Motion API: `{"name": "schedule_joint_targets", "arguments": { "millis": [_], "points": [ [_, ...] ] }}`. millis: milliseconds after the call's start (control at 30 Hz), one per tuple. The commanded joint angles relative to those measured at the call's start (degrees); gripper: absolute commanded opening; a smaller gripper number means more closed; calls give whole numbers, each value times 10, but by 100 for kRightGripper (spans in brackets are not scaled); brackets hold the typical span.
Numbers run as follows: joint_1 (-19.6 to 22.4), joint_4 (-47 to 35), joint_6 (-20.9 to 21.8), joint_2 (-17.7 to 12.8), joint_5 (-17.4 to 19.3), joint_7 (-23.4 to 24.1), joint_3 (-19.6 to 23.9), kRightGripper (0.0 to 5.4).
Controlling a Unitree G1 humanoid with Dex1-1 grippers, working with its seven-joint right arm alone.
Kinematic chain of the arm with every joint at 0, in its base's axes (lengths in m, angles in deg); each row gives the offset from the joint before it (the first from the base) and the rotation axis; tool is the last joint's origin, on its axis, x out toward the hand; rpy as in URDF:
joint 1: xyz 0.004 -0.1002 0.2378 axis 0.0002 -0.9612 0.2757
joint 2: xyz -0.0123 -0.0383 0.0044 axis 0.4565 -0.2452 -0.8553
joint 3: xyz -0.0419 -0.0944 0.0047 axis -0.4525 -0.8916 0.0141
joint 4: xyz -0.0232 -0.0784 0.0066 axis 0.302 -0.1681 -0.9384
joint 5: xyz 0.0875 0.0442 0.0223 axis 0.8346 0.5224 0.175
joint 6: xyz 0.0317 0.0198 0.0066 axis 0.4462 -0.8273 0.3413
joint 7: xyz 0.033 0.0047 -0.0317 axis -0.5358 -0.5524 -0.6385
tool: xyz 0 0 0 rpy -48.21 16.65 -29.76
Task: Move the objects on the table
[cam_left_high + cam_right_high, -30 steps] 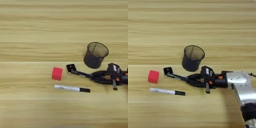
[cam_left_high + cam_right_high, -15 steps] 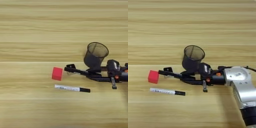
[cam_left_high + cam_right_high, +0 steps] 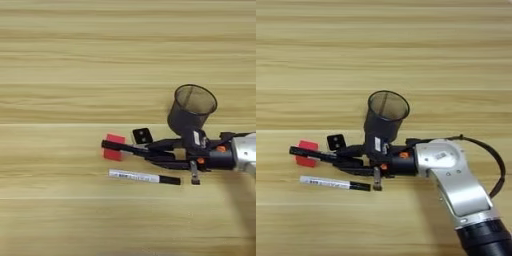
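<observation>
I should keep my right gripper closed: the black marker's tip is over the red cube, above the table. It's too early to let go of the marker; I should first move it about 13 cm across, past the red cube, and lower it about 5 cm.
My right gripper (image 3: 153,153) comes in from the right, low over the table (image 3: 60,60), and is shut on the slim all-black marker (image 3: 126,148). The marker sticks out to the left. Its tip lies across the top of the small red cube (image 3: 114,153), hiding part of it. The black-faced die (image 3: 142,135) sits just behind the marker's shaft, close to the upper finger. In the right eye view the marker (image 3: 313,154), cube (image 3: 305,160), die (image 3: 336,141), gripper (image 3: 354,160) and silver forearm (image 3: 456,180) all show.
A dark mesh cup (image 3: 191,110) stands upright just behind the gripper's wrist. A white-barrelled marker with a black cap (image 3: 145,176) lies flat just in front of the gripper, parallel to it. A black cable (image 3: 491,155) loops off the forearm.
The arm has pushed left with the black marker. The marker's tip has gone from beside the die to over the red cube. Cube, die, cup and white marker stay put.
</observation>
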Motion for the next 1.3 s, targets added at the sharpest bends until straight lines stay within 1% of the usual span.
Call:
{"name": "schedule_joint_targets", "arguments": {
  "millis": [33, 333, 433, 600, 800, 1100, 1200, 1300],
  "points": [
    [42, -38, -8, 19, -9, 39, -20, 105],
    [72, -43, -41, 64, -33, 77, -68, 105],
    [86, -49, -59, 86, -39, 91, -90, 105],
    [108, -31, -80, 128, -54, 113, -127, 105],
    [126, 6, -79, 161, -71, 127, -159, 105],
    [142, 71, -74, 189, -97, 134, -189, 105],
    [144, 86, -74, 198, -92, 127, -191, 105],
    [149, 114, -64, 205, -106, 131, -199, 105]
  ]
}}
